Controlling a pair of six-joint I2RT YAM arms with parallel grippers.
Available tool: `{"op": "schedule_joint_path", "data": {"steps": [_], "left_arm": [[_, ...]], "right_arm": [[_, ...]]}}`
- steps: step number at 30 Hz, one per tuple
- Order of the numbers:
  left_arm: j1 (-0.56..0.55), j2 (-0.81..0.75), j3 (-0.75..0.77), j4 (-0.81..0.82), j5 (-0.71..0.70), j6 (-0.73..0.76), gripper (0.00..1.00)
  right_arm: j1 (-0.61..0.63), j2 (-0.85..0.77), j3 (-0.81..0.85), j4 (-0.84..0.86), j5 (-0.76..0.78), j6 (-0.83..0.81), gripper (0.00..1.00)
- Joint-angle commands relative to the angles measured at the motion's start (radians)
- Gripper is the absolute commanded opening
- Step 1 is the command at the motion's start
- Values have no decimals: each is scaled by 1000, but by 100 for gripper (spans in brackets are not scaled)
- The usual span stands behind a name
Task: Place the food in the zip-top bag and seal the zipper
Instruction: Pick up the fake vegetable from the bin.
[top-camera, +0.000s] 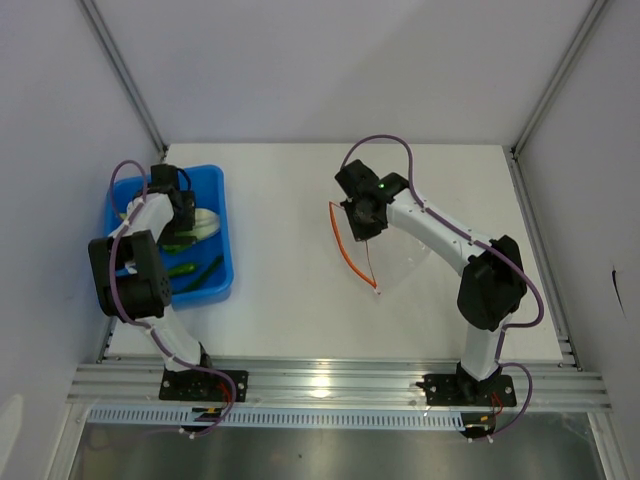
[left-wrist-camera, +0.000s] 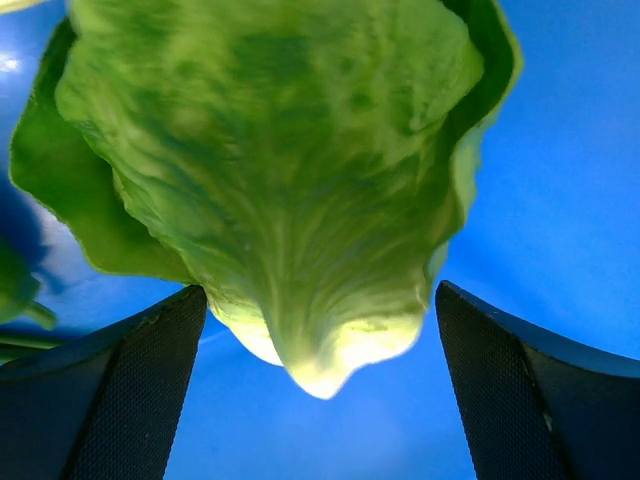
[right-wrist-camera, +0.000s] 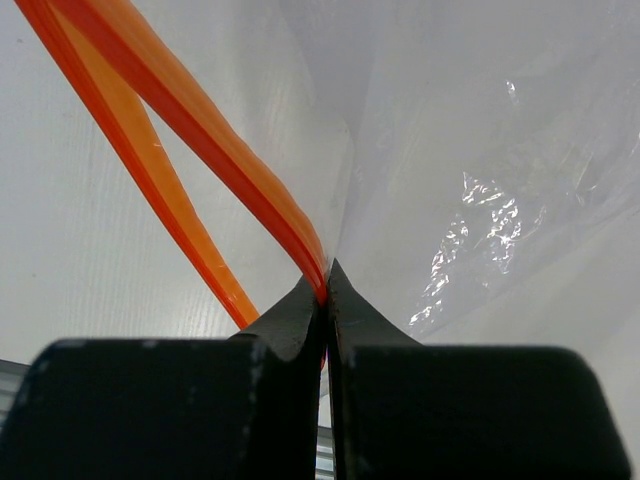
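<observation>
My left gripper closes on the leafy piece's narrowing pale end now, since my fingers are level with that end in the left wrist view.
My left gripper (top-camera: 190, 222) hangs open inside the blue bin (top-camera: 222, 215), its black fingers (left-wrist-camera: 120, 390) either side of a pale white-and-green leafy piece (left-wrist-camera: 290, 190) without touching it. That leafy piece also shows in the top view (top-camera: 206, 222). Green chilli shapes (top-camera: 183, 269) lie in the bin. My right gripper (right-wrist-camera: 326, 285) is shut on the orange-red zipper (right-wrist-camera: 190, 130) of the clear zip-top bag (right-wrist-camera: 480, 140), one lip pinched, the other hanging apart, so the mouth gapes. In the top view the bag (top-camera: 405, 262) lies under the right gripper (top-camera: 362, 218).
The blue bin's near wall (top-camera: 205, 293) stands at the table's left edge. Metal frame posts (top-camera: 130, 80) rise at the back corners. An aluminium rail (top-camera: 330, 385) runs along the near edge by the arm bases.
</observation>
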Motion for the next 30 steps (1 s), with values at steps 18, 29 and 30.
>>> {"op": "schedule_joint_path", "data": {"steps": [18, 29, 30], "left_arm": [[6, -24, 2, 6, 35, 167, 1], [-81, -335, -96, 5, -9, 251, 1], [-89, -389, -107, 8, 0, 262, 1]], "right_arm": [[28, -9, 16, -22, 49, 8, 0], [3, -15, 43, -46, 51, 33, 0], [-1, -19, 43, -48, 49, 34, 0]]}}
